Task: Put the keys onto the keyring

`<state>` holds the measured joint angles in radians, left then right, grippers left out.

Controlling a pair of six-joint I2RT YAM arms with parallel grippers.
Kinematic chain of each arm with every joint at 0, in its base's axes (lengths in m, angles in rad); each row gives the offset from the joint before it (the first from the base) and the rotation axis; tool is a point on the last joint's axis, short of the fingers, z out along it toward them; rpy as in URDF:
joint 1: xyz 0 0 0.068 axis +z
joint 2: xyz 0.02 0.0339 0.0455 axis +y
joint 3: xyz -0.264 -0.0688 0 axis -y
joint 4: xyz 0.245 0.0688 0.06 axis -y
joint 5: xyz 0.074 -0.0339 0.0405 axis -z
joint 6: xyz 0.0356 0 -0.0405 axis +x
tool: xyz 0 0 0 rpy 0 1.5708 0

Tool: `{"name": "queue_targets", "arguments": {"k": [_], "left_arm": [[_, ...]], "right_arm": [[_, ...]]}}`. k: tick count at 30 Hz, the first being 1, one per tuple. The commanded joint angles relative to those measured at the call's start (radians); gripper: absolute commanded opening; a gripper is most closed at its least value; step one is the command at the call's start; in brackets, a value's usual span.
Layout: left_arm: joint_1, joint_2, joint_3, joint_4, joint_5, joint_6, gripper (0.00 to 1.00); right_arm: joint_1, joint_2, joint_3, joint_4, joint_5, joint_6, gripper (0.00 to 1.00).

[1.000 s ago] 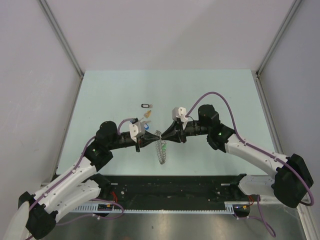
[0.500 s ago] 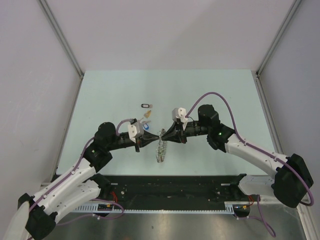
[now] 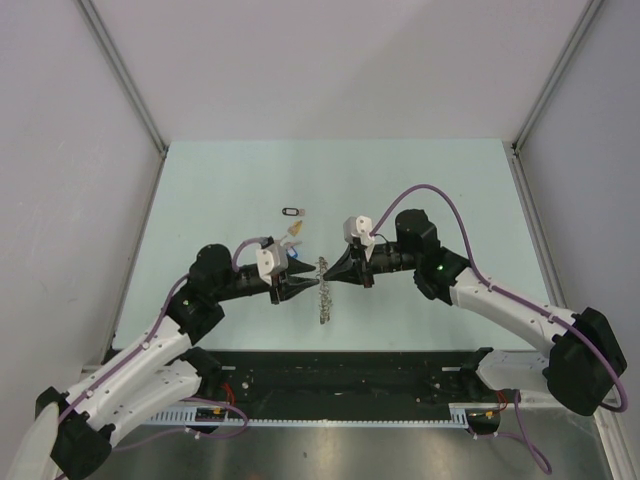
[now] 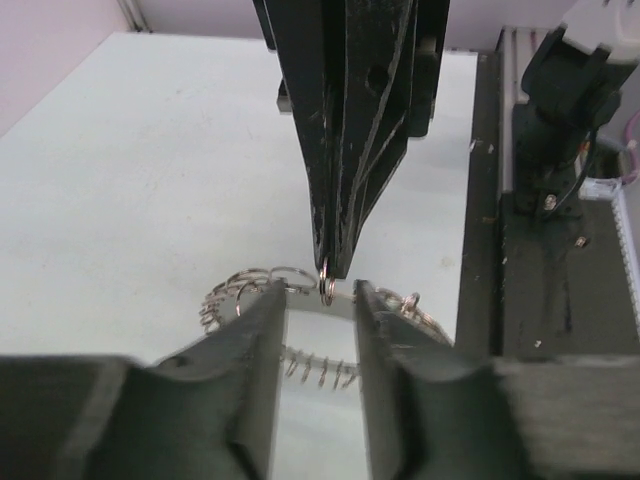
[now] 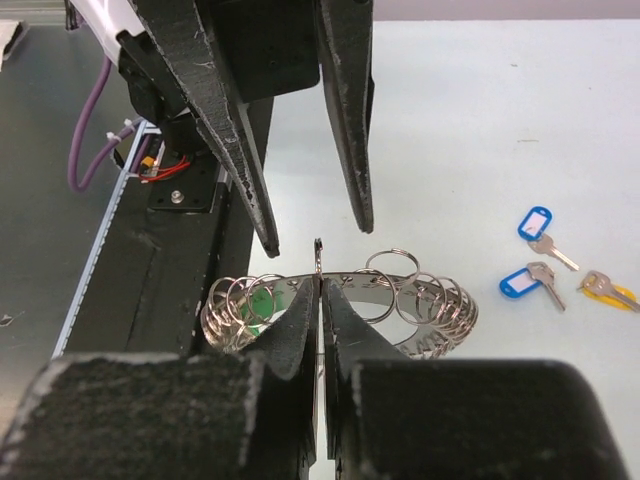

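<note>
The keyring should be grabbed next by my left gripper, by its rim at its standing loop (image 3: pixel 322 264) (image 4: pixel 326 288), so that my right gripper can let go of it and be free to bring keys.
The keyring (image 3: pixel 324 300) is a silver band strung with many small wire loops. My right gripper (image 3: pixel 327 274) is shut on its top edge and holds it up on edge; in the right wrist view the closed gripper (image 5: pixel 320 285) pinches the keyring's band (image 5: pixel 440 308), with one small loop standing up just above it. My left gripper (image 3: pixel 303 283) is open, facing the right one, its jaws either side of that loop (image 4: pixel 326 290) without holding it. A green tag (image 5: pixel 260 300) shows through the loops. Loose keys lie behind: black tag (image 3: pixel 292 211), tan (image 3: pixel 295 230), blue (image 3: pixel 291 254).
In the right wrist view two blue-tagged keys (image 5: pixel 536 222) (image 5: pixel 515 283) and a yellow-tagged key (image 5: pixel 600 290) lie on the pale table to the right. The black rail (image 3: pixel 340 365) with wiring runs along the near edge. The enclosure's walls (image 3: pixel 120 100) stand at the sides.
My left gripper stayed in place at the keyring and opened its jaws there. The right gripper kept hold of the keyring, which shifted slightly.
</note>
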<state>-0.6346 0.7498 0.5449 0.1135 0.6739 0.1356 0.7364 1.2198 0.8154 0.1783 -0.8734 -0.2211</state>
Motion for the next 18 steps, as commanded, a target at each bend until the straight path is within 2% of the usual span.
{"name": "queue_targets", "arguments": {"k": [1, 3, 7, 18], "left_arm": [[-0.002, -0.004, 0.079, -0.105, -0.028, 0.039, 0.48], [-0.002, 0.012, 0.113, -0.167, -0.031, 0.062, 0.53], [-0.002, 0.057, 0.17, -0.262, -0.01, 0.094, 0.54], [-0.01, 0.14, 0.24, -0.376, 0.049, 0.144, 0.43]], "right_arm": [[0.0, -0.051, 0.03, -0.043, 0.031, -0.053, 0.0], [0.008, -0.051, 0.048, -0.091, 0.054, -0.099, 0.0], [0.021, -0.059, 0.073, -0.161, 0.086, -0.141, 0.0], [0.07, -0.051, 0.126, -0.275, 0.174, -0.213, 0.0]]}}
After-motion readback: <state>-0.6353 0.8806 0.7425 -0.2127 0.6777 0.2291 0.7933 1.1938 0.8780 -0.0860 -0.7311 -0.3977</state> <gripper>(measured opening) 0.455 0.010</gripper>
